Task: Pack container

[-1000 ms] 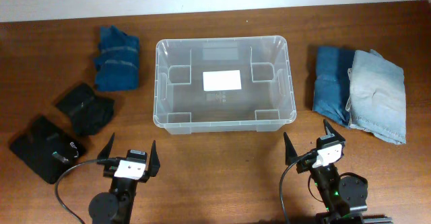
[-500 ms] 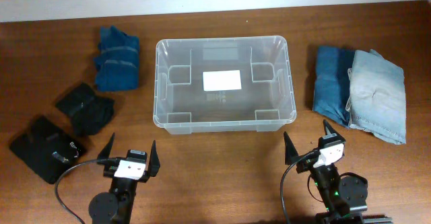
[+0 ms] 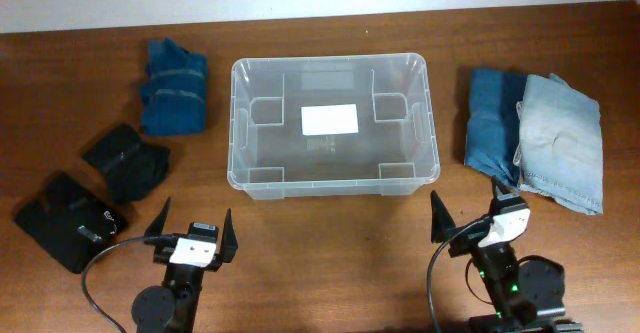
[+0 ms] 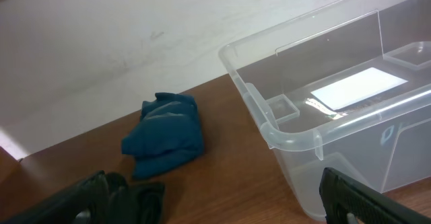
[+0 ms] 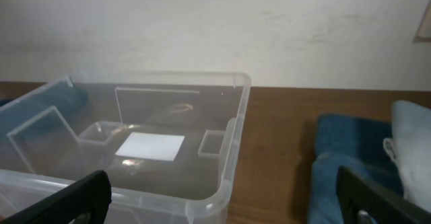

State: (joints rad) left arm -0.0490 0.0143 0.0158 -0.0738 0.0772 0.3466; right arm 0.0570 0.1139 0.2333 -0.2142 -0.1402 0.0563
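The robot needs to pack the jeans into the container [image 3: 240, 123], so its right gripper should next pinch the folded light blue jeans [image 3: 561, 143] from above at their middle and keep them folded.
The container [image 3: 240, 123] is a clear rectangular bin with a white label on its bottom, standing at the table's middle with nothing in it. It also shows in the left wrist view [image 4: 283, 140] and in the right wrist view [image 5: 232, 150]. My left gripper [image 3: 192, 225] is open and empty near the front edge, left of the bin. My right gripper [image 3: 468, 205] is open and empty at the front right, between the bin's corner and the folded jeans.
A folded dark blue garment [image 3: 175, 86] lies left of the bin. Two black garments [image 3: 125, 160] [image 3: 65, 218] lie at the front left. Dark blue jeans [image 3: 490, 123] and light blue jeans [image 3: 560, 138] lie folded right of the bin. A pale wall runs behind the table.
My right arm has shifted a little to the right, toward the jeans. The left arm and all objects have not moved.
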